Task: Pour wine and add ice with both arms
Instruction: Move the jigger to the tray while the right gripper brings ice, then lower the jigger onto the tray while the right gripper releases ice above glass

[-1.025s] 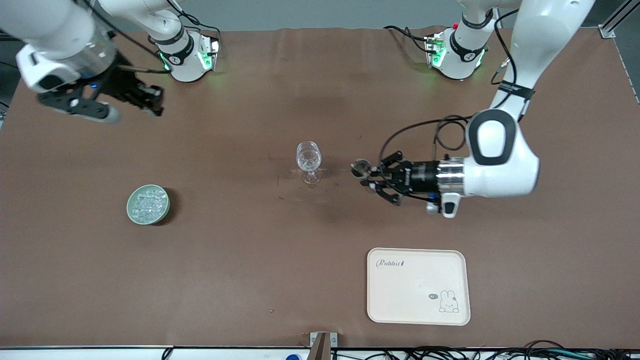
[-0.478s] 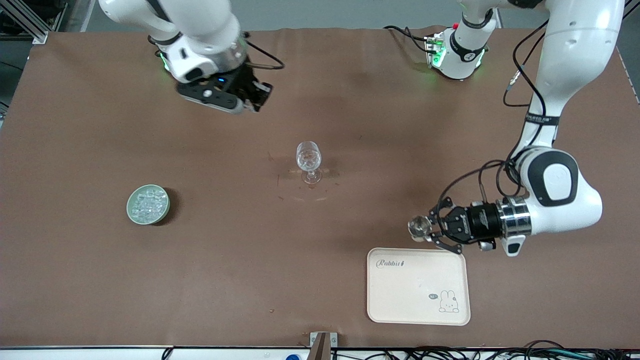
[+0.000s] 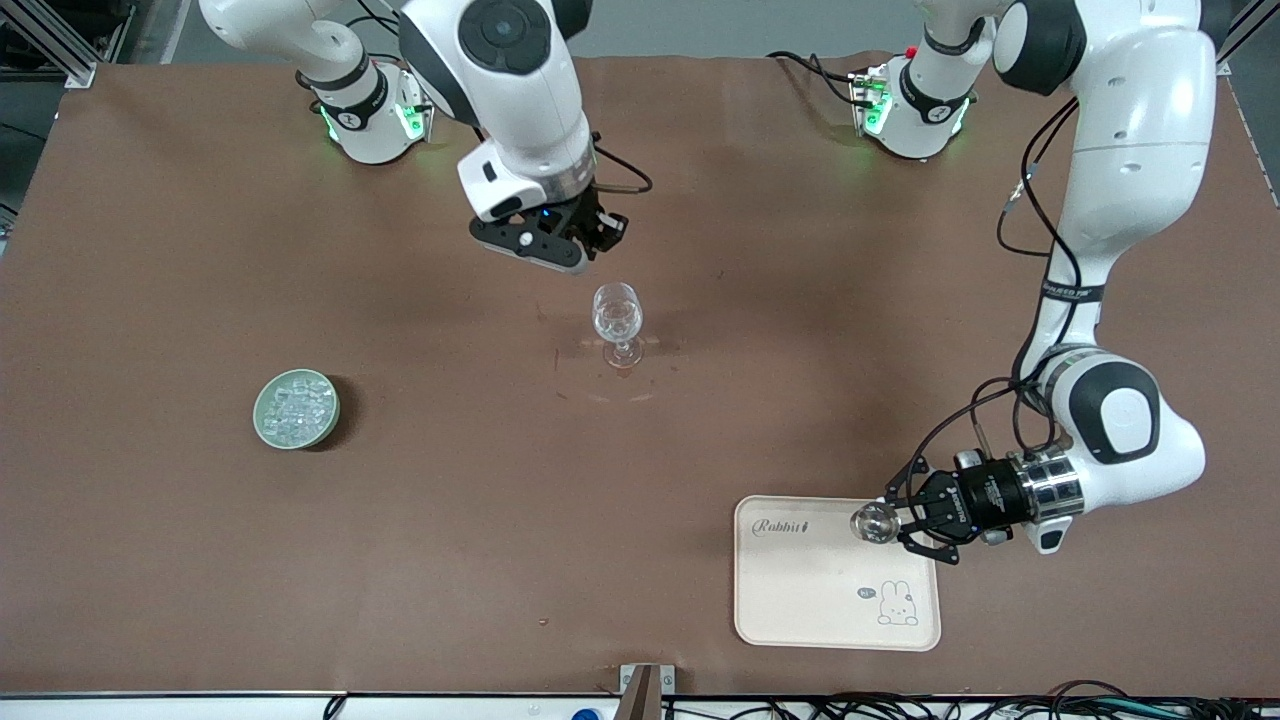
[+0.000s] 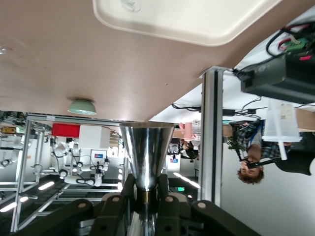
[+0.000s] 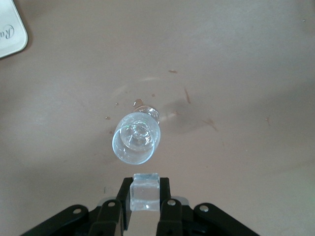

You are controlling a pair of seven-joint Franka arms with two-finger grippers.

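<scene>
The ice cube (image 5: 145, 191) hangs short of the glass rim (image 5: 136, 138) in the right wrist view, so it should first be lowered about 10 cm toward the glass's opening, before my right gripper opens to let it go.
The clear stemmed wine glass (image 3: 617, 320) stands upright mid-table. My right gripper (image 3: 597, 237) hangs over the table just beside the glass. In the right wrist view it (image 5: 144, 191) is shut on one clear ice cube (image 5: 144, 192), with the glass rim (image 5: 136, 137) just ahead of the fingertips. My left gripper (image 3: 898, 523) is shut on the steel jigger (image 3: 873, 522), held upright over the cream tray (image 3: 800, 590). The left wrist view shows the jigger (image 4: 146, 152) gripped at its waist. The pale green bowl (image 3: 295, 409) holds many ice cubes.
The cream tray lies near the front edge toward the left arm's end; its corner shows in the right wrist view (image 5: 10, 29). The bowl sits toward the right arm's end and also shows in the left wrist view (image 4: 81, 106). Small stains mark the cloth around the glass's foot.
My left gripper carried the jigger from beside the glass to over the tray. My right arm swung in from its end of the table to beside the glass.
</scene>
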